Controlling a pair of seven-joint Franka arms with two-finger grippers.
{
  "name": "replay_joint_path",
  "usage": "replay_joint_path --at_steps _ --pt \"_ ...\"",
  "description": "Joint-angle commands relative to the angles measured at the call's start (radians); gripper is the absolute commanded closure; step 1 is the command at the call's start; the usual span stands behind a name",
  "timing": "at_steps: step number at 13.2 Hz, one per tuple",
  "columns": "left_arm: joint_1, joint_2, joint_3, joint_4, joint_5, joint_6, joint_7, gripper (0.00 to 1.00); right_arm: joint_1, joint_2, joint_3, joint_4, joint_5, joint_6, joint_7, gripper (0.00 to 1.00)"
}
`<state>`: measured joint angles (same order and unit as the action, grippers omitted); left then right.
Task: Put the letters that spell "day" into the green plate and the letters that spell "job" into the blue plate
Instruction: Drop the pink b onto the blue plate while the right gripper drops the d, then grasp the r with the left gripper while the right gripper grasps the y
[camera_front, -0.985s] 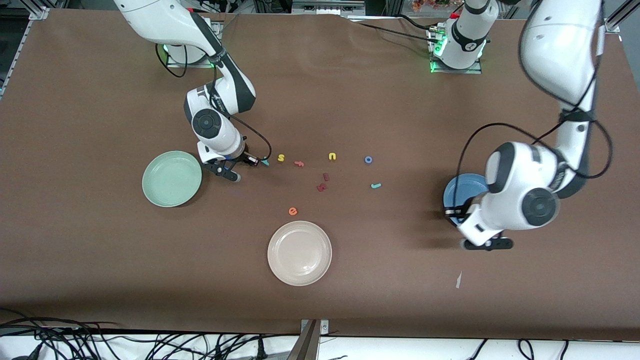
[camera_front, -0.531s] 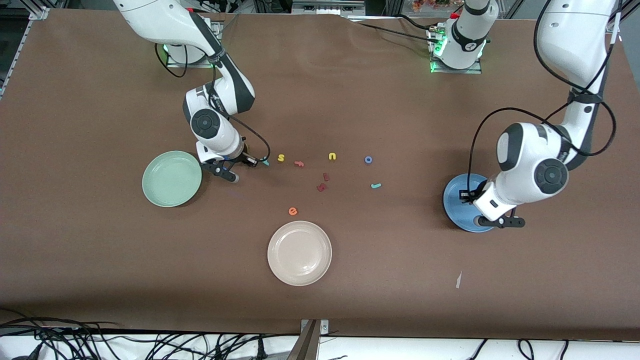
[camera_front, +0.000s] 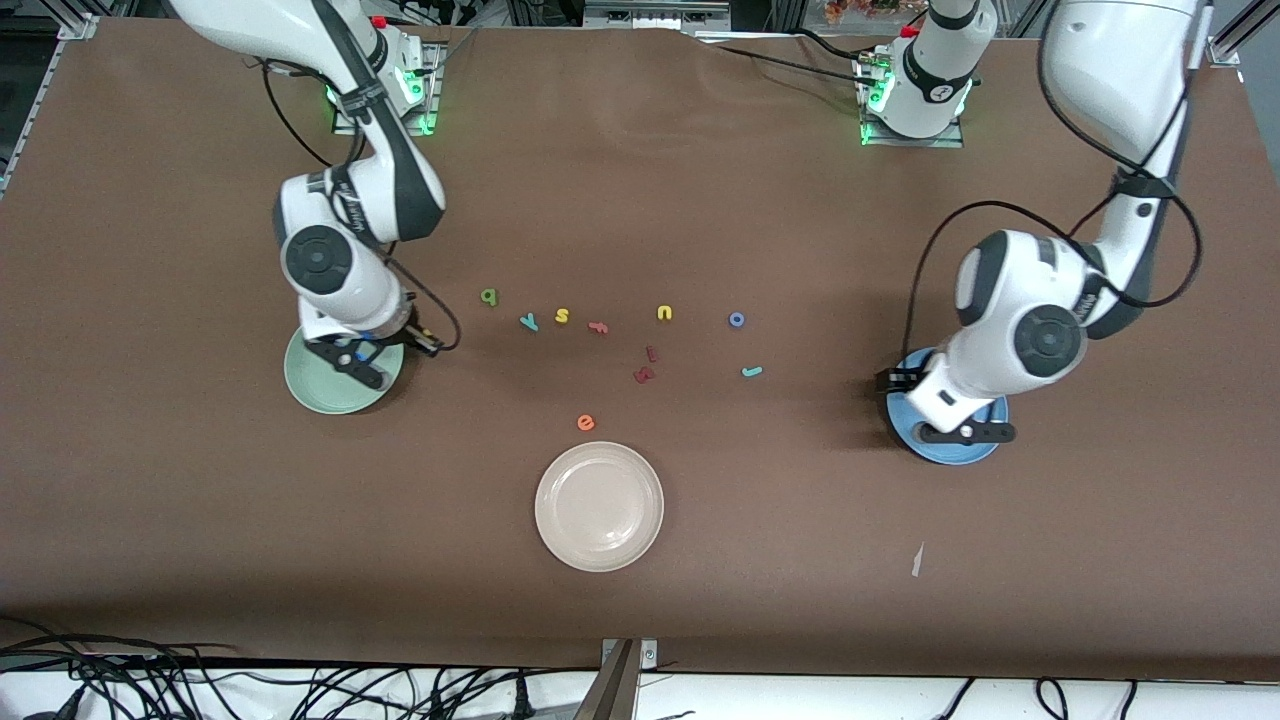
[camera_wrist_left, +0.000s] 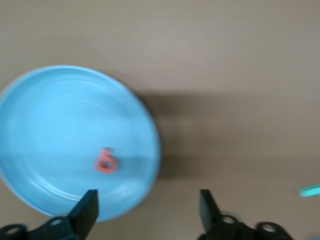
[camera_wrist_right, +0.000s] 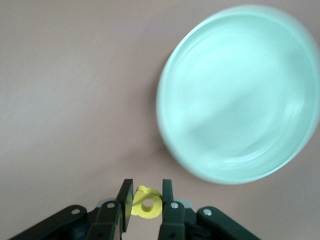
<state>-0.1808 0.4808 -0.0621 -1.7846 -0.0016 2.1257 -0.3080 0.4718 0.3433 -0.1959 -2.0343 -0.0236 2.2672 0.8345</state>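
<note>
The "d" hangs short of the plate, so the robot's right gripper needs to move the yellow "d" toward the green plate (camera_front: 325, 395) (camera_wrist_right: 235, 95) before it lets go of the "d".
My right gripper (camera_wrist_right: 146, 202) is shut on the yellow "d" (camera_wrist_right: 146, 206) and hangs over the table just beside the green plate (camera_wrist_right: 235, 95), which is bare. In the front view that gripper (camera_front: 428, 342) sits at the rim of the green plate (camera_front: 325, 395). My left gripper (camera_wrist_left: 148, 200) stands open over the edge of the blue plate (camera_wrist_left: 50, 125), where the pinkish-red "b" (camera_wrist_left: 106, 161) lies. On the table between the plates lie the dark green "a" (camera_front: 489, 296), teal "y" (camera_front: 528, 321), blue "o" (camera_front: 736, 320) and teal "j" (camera_front: 752, 371).
Among the letters lie a yellow "s" (camera_front: 562, 315), a red "f" (camera_front: 598, 327), a yellow "u" (camera_front: 664, 313), dark red pieces (camera_front: 645, 366) and an orange "e" (camera_front: 586, 422). A beige plate (camera_front: 599, 506) sits nearer the front camera.
My right gripper has carried the yellow "d" from beside the "y" to the green plate's rim, which uncovered the "a". My left gripper has swung over the blue plate and opened.
</note>
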Motion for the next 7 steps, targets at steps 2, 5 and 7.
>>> replay_joint_path --at_steps 2,5,7 --pt "-0.166 0.117 0.007 0.138 -0.07 -0.02 -0.228 0.0 -0.027 -0.009 -0.088 -0.024 -0.026 -0.012 -0.168 0.94" --pt "-0.23 0.137 0.004 0.125 -0.086 0.045 -0.307 0.0 -0.041 -0.01 -0.086 -0.064 -0.026 0.026 -0.167 0.12" --pt "-0.258 0.173 0.004 0.119 -0.086 0.1 -0.348 0.0 -0.039 -0.012 -0.082 -0.081 -0.022 0.04 -0.158 0.02"
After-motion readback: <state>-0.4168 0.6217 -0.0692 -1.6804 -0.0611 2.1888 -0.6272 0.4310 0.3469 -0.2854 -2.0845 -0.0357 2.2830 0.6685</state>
